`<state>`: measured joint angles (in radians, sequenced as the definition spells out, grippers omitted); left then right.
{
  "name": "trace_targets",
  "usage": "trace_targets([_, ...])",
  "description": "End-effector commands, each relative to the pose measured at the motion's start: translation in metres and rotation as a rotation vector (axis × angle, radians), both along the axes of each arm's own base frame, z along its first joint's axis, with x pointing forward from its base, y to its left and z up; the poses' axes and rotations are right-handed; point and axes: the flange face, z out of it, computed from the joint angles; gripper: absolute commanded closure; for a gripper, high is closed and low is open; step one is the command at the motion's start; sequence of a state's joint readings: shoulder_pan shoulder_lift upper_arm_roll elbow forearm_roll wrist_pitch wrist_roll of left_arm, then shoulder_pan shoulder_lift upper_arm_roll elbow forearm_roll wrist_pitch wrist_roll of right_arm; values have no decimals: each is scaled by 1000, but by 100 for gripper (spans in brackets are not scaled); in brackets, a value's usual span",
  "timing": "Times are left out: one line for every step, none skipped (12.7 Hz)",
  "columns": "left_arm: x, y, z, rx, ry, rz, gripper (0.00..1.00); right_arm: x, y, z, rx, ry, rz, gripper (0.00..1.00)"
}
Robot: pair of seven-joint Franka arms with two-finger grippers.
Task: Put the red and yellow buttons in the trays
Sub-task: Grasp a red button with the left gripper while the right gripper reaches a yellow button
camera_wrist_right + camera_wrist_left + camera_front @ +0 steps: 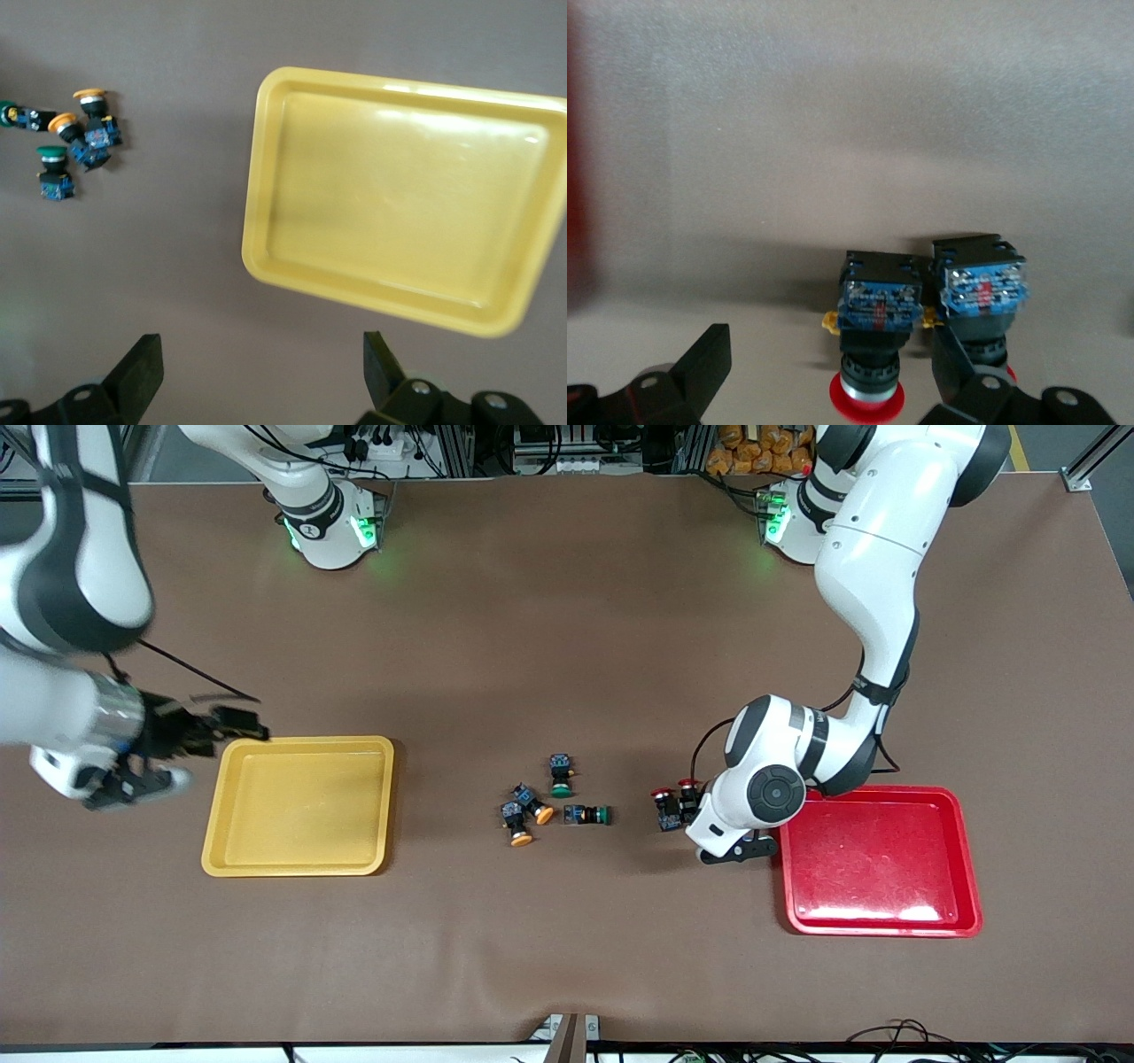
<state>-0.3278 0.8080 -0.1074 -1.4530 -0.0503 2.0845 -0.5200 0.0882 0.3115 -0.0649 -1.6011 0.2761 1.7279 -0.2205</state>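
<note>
I will next grab the yellow-capped button by its black body [515,820] [97,119] with my right gripper. Then I can place one in the yellow tray.
Two red-capped buttons [664,808] [688,797] lie side by side on the table next to the red tray [966,850]. My left gripper [695,819] is low at them and open. In the left wrist view one red button [873,328] lies between the fingers [709,363] and the other [979,297] lies just outside one finger. Two orange-capped buttons [518,824] [534,804] lie mid-table. My right gripper [244,726] is open and empty, in the air over the table beside a corner of the yellow tray [301,864]. The yellow tray [266,177] holds nothing.
Two green-capped buttons [560,773] [589,814] lie close beside the orange-capped ones; all of these also show in the right wrist view. The red tray holds nothing.
</note>
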Motion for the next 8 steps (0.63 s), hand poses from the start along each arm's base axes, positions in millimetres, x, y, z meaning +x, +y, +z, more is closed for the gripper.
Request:
trace_targets([-2, -3, -12, -11, 2, 16, 0, 18, 48, -25, 8, -35, 35, 0])
trace_targets([-2, -1, -14, -12, 2, 19, 0, 22, 58, -37, 1, -41, 28, 0])
trace_targets([-3, -2, -15, -11, 4, 18, 0, 25, 66, -51, -2, -36, 15, 0])
trace_targets([-3, -1, -15, -11, 4, 19, 0, 25, 82, -57, -9, -39, 0, 0])
trace_targets([-3, -1, -15, -11, 4, 19, 0, 25, 100, -60, -18, -42, -32, 0])
trace_targets([-3, -1, -15, -14, 4, 17, 0, 23, 125, -64, -27, -44, -60, 0])
trace_targets([-2, -2, -14, -16, 1, 11, 30, 22, 152, -75, -31, -59, -70, 0])
trace_targets([-2, -2, -13, -16, 1, 11, 62, 21, 178, -93, -36, -76, -76, 0])
